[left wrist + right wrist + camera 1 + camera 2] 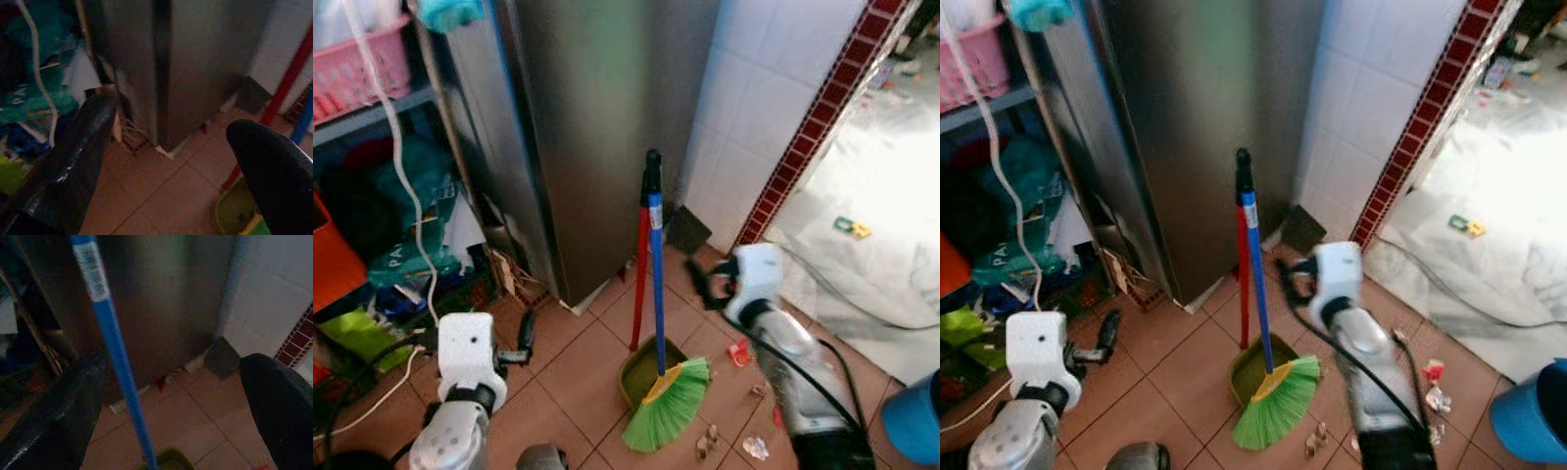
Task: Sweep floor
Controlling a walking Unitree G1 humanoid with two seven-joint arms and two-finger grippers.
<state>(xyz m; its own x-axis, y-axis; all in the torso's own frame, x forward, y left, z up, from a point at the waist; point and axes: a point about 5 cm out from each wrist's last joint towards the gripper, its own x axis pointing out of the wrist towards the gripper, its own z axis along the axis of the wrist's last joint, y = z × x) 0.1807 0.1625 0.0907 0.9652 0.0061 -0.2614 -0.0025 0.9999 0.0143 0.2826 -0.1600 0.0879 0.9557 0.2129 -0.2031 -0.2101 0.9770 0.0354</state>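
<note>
I should next grip the broom with my right gripper by its slim blue handle below its black grip (656, 208) (91, 269), because the green bristles spread wider than my fingers.
A broom with a blue handle (656, 284) and green bristles (671, 401) leans upright against the steel fridge (597, 127). Beside it stands a green dustpan (639, 380) with a red handle (639, 284). My right gripper (698, 282) is open just right of the two handles, at mid height, not touching them. In the right wrist view the blue handle (112, 357) stands ahead of the spread fingers (73, 401). My left gripper (524, 338) hangs low on the left, open and empty, pointing at the fridge's bottom corner (164, 142).
Small scraps of litter (740, 352) lie on the brown tiles right of the bristles. A shelf with a pink basket (362, 59), bags and a white cable (396, 166) is at the left. A white sheet (881, 215) and a blue bucket (913, 416) are at the right.
</note>
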